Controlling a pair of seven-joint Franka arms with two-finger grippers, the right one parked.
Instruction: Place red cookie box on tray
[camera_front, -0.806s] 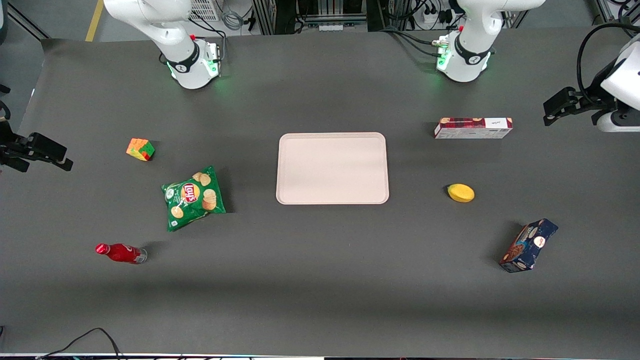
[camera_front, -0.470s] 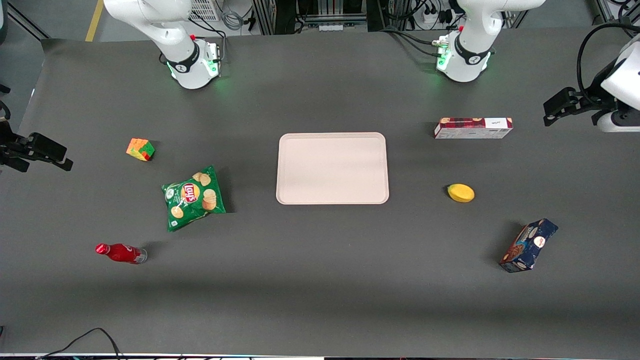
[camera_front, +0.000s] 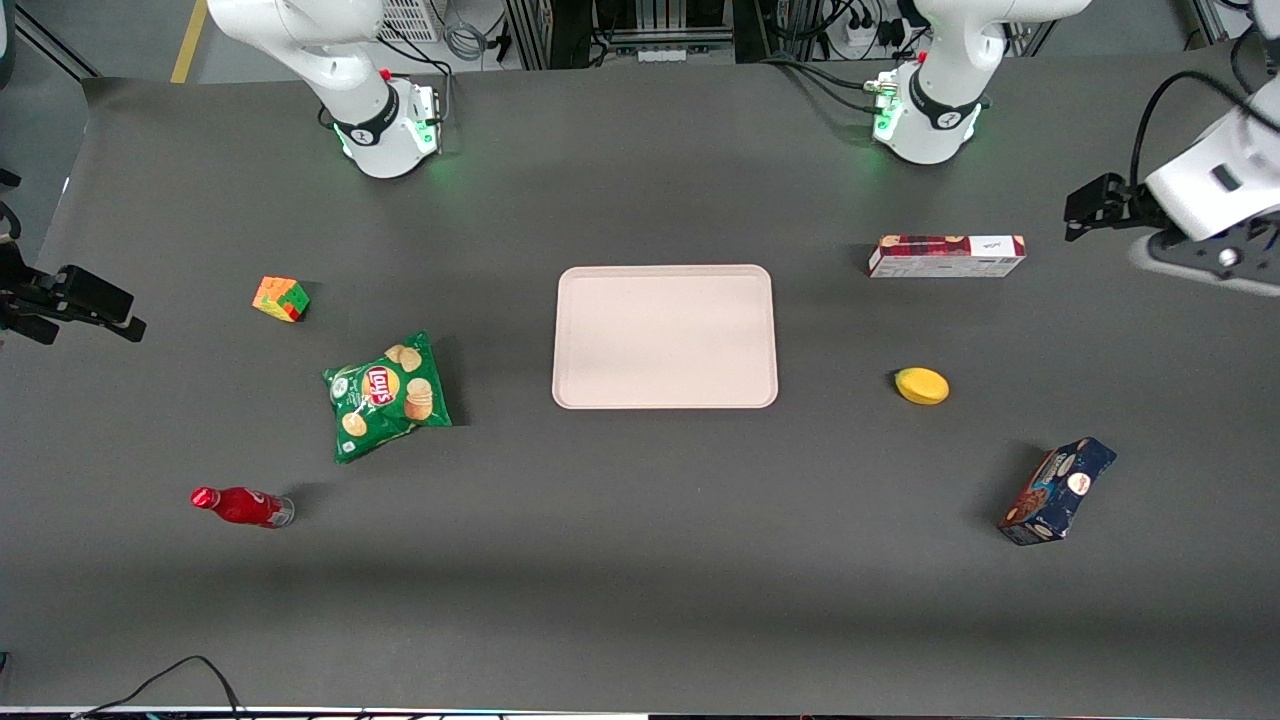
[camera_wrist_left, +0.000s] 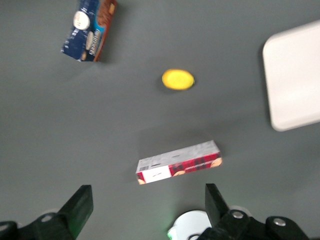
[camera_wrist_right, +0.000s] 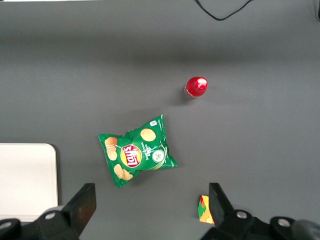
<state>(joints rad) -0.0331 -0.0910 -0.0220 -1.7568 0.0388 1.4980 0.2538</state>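
Note:
The left gripper grips the red cookie box around its middle next, to place it on the tray (camera_front: 665, 336).
The red cookie box (camera_front: 947, 255) lies flat on the table, toward the working arm's end and near that arm's base (camera_front: 925, 120). It also shows in the left wrist view (camera_wrist_left: 178, 162), white end panel included. The pale pinkish tray (camera_front: 665, 336) lies bare at the table's middle, and its corner shows in the left wrist view (camera_wrist_left: 295, 75). My left gripper (camera_front: 1092, 205) hangs in the air beside the red box, farther toward the working arm's end. It is open and empty in the left wrist view (camera_wrist_left: 147, 210), clear of the box.
A yellow lemon-like object (camera_front: 922, 385) and a dark blue cookie box (camera_front: 1058, 490) lie nearer the front camera than the red box. A green chips bag (camera_front: 386, 395), a colour cube (camera_front: 281, 298) and a red bottle (camera_front: 241, 506) lie toward the parked arm's end.
My left gripper has shifted a little toward the red cookie box and its hand has tilted. Nothing on the table has moved.

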